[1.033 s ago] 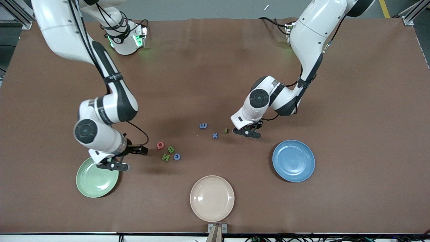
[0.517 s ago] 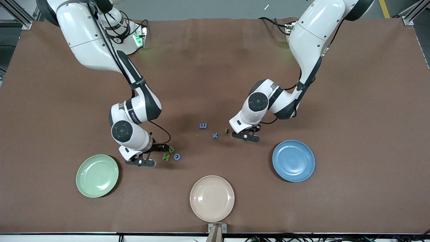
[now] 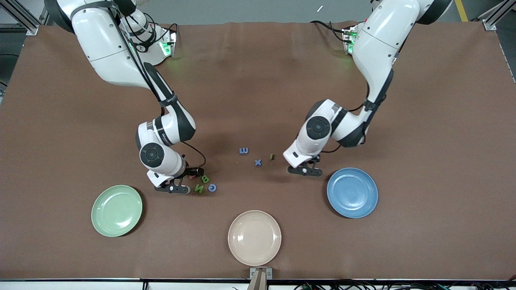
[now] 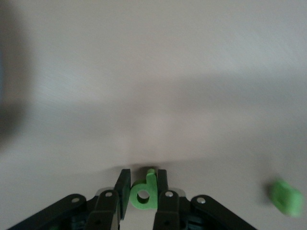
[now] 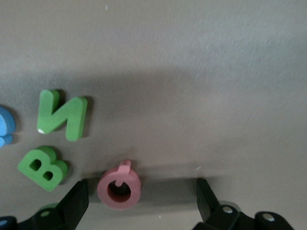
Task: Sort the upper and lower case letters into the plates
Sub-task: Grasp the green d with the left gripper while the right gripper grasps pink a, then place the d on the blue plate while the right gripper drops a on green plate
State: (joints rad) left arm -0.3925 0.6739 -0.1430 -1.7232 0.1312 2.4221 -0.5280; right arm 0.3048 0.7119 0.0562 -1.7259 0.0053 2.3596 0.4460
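I should sort the uppercase letters onto the green plate, so next I need to grab the pink Q by its round ring (image 5: 105, 191) with my right gripper.
My left gripper (image 3: 304, 168) (image 4: 143, 175) is shut on a small green letter d (image 4: 144, 194), held low over the cloth close to the blue plate (image 3: 352, 192). My right gripper (image 3: 186, 180) (image 5: 141, 191) stands open down at the table, with a pink letter Q (image 5: 119, 187) lying between its fingers, close to one of them. Beside it lie a green B (image 3: 205, 179) (image 5: 42, 166), a green N (image 3: 198, 187) (image 5: 63, 116) and a blue ring-shaped letter (image 3: 212, 187). The mint green plate (image 3: 116, 210) lies toward the right arm's end. All three plates hold nothing.
A blue letter like an E or m (image 3: 243, 150), a blue x (image 3: 258, 162) and a small green letter (image 3: 272, 156) lie mid-table. A beige plate (image 3: 254, 237) sits nearest the front camera. The brown cloth (image 3: 258, 80) covers the whole table.
The right arm swung from over the green plate to the letter cluster and came down around the pink Q. The left gripper shut on the green d and moved toward the blue plate.
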